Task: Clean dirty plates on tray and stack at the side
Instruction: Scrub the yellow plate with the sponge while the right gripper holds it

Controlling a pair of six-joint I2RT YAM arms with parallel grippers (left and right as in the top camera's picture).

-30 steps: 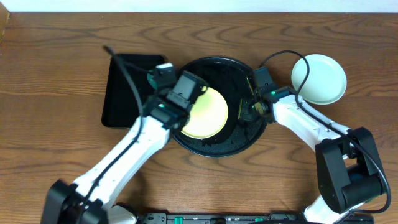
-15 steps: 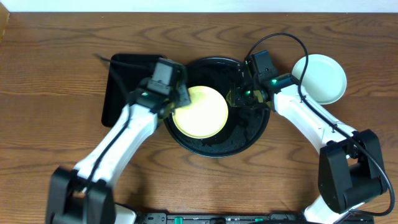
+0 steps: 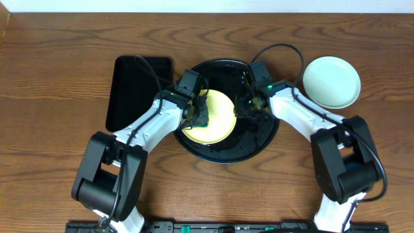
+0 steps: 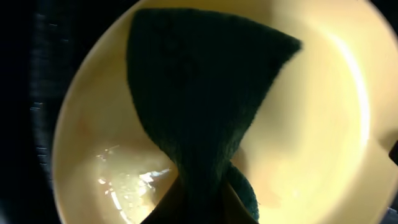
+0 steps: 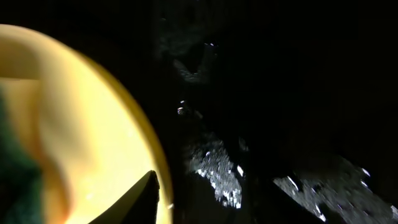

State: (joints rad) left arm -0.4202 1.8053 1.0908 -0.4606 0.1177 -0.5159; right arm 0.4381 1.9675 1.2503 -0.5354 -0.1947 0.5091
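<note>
I should next grab the yellow plate with my right gripper by the plate's rim nearest the mint plate, so the base of the yellow plate stays free for stacking.
The pale yellow plate lies in the round black tray, left of its middle. My left gripper is shut on a dark green scouring pad and presses it onto the plate's inside. My right gripper is open at the plate's right rim. One finger reaches over the yellow rim; the other is lost against the dark wet tray. A pale mint plate sits on the table to the right. I see no separate second mint plate.
A smaller black rectangular tray lies left of the round tray, close to the left arm. The tray floor is wet and glistening in the right wrist view. Brown wooden table all round.
My left gripper has moved right with the pad, from the plate's left edge onto its inside. My right gripper has moved left to the plate's right rim.
</note>
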